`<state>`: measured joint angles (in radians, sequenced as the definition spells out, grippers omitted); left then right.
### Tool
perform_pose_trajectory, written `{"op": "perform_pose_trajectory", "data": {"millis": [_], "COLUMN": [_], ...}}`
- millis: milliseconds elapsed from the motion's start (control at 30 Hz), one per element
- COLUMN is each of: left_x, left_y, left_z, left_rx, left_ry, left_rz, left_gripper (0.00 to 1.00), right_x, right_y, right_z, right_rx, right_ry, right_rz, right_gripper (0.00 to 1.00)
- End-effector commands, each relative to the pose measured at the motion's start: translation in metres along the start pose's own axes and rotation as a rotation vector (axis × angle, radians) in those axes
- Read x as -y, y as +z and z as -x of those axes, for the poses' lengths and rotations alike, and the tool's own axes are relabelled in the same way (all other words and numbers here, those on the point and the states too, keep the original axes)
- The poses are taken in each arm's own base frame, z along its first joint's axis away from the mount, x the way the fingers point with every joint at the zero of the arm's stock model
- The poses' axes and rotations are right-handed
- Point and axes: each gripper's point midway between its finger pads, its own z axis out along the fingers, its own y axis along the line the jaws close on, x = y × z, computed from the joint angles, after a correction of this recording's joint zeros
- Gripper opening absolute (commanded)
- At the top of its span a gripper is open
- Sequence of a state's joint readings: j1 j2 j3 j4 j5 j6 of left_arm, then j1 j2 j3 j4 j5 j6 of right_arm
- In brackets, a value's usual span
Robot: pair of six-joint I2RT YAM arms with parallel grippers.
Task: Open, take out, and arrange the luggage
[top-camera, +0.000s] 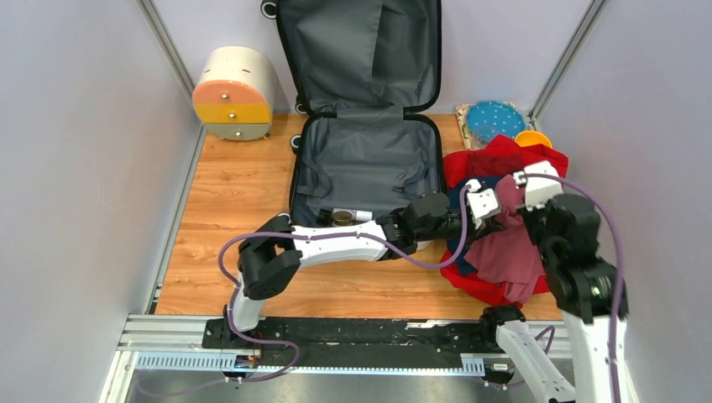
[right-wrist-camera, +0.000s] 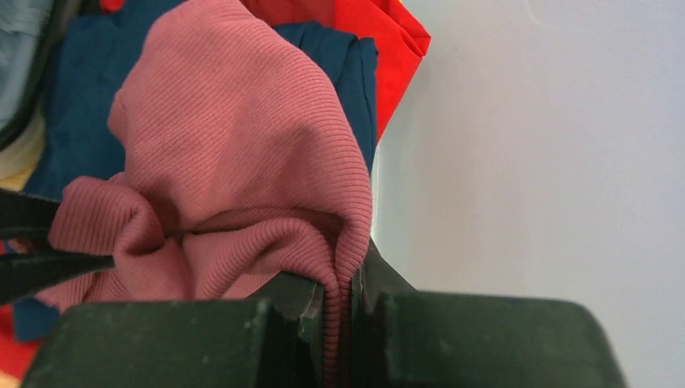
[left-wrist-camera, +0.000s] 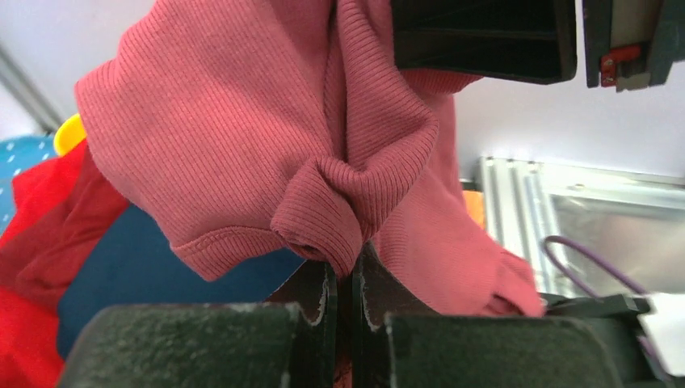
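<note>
The pink fold hangs bunched above the blue cloth and would fall crumpled, so it is too early to open. My left gripper should move the fold about 7 cm outward and about 4 cm down first.
The luggage [top-camera: 366, 164] lies open on the wooden table, its lid [top-camera: 361, 50] leaning on the back wall and showing grey lining. To its right both grippers hold one pink ribbed garment [top-camera: 512, 239] above a pile of clothes. My left gripper [left-wrist-camera: 345, 263] is shut on a bunched fold of the pink garment [left-wrist-camera: 266, 145]. My right gripper [right-wrist-camera: 343, 279] is shut on another edge of the same garment [right-wrist-camera: 234, 145]. In the top view the left gripper [top-camera: 494, 210] and the right gripper [top-camera: 522, 191] are close together.
Under the garment lie a red cloth [top-camera: 504, 155] and a blue cloth [right-wrist-camera: 77, 121]. A cream drawer box [top-camera: 235, 92] stands at the back left. A tray with a blue dotted plate [top-camera: 495, 120] and an orange piece [top-camera: 533, 138] sits at the back right. A small jar [top-camera: 342, 218] rests in the suitcase's front.
</note>
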<state>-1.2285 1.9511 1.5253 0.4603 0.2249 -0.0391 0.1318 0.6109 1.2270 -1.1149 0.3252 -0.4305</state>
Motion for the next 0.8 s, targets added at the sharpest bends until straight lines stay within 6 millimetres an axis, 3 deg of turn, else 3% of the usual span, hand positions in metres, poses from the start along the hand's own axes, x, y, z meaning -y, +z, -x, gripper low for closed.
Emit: {"op": "perform_pose_trajectory", "data": {"millis": [0,33,100,167,200,233,267,433,500,533,567,600,633,667,700,733,767], "left_x": [-0.052,-0.065,-0.076,-0.084,-0.087,-0.088,-0.09,-0.086,-0.086,-0.088,-0.088,-0.096,-0.097,-0.101,-0.113,-0.114,-0.114], "left_y": [0.011,0.011,0.017,0.02,0.023,0.025,0.025,0.026,0.025,0.024,0.023,0.019,0.016,0.01,-0.001,-0.008,-0.02], "left_z": [0.007,0.005,-0.003,-0.009,-0.019,-0.023,-0.026,-0.047,-0.05,-0.05,-0.044,-0.042,-0.039,-0.025,-0.022,-0.016,0.006], "left_rx": [0.043,0.043,0.038,0.029,0.016,0.01,0.006,-0.031,-0.05,-0.056,-0.055,-0.075,-0.083,-0.078,-0.111,-0.131,-0.124], "left_ry": [-0.015,-0.024,-0.029,-0.053,-0.063,-0.072,-0.074,-0.101,-0.121,-0.127,-0.133,-0.146,-0.165,-0.17,-0.197,-0.211,-0.21], "left_rz": [0.146,0.164,0.18,0.172,0.171,0.165,0.165,0.14,0.149,0.154,0.152,0.16,0.147,0.146,0.164,0.137,0.121], "left_gripper": [0.0,0.0,0.0,0.0,0.0,0.0,0.0,0.02,0.27,0.36,0.55,0.64,0.7,0.78,0.78,0.79,0.79], "right_x": [0.035,0.028,0.052,0.049,0.058,0.051,0.049,0.016,0.017,0.019,0.021,0.023,0.028,0.03,0.032,0.042,0.041], "right_y": [0.039,0.058,0.071,0.102,0.111,0.121,0.136,0.156,0.164,0.167,0.169,0.171,0.171,0.169,0.166,0.159,0.151], "right_z": [0.042,0.045,0.041,0.036,0.029,0.029,0.015,0.014,0.009,0.006,0.005,0.003,0.006,0.007,0.012,0.029,0.032], "right_rx": [0.089,0.073,0.041,-0.001,-0.03,-0.024,-0.075,-0.105,-0.126,-0.136,-0.142,-0.152,-0.145,-0.148,-0.14,-0.098,-0.105], "right_ry": [-0.035,-0.035,0.036,0.069,0.087,0.099,0.127,0.171,0.169,0.17,0.165,0.164,0.163,0.163,0.16,0.127,0.123], "right_rz": [-0.175,-0.118,-0.156,-0.061,-0.057,0.002,0.046,0.269,0.267,0.255,0.248,0.239,0.232,0.233,0.238,0.233,0.249], "right_gripper": [0.0,0.0,0.0,0.0,0.0,0.0,0.0,0.04,0.1,0.22,0.32,0.41,0.57,0.63,0.67,0.71,0.75]}}
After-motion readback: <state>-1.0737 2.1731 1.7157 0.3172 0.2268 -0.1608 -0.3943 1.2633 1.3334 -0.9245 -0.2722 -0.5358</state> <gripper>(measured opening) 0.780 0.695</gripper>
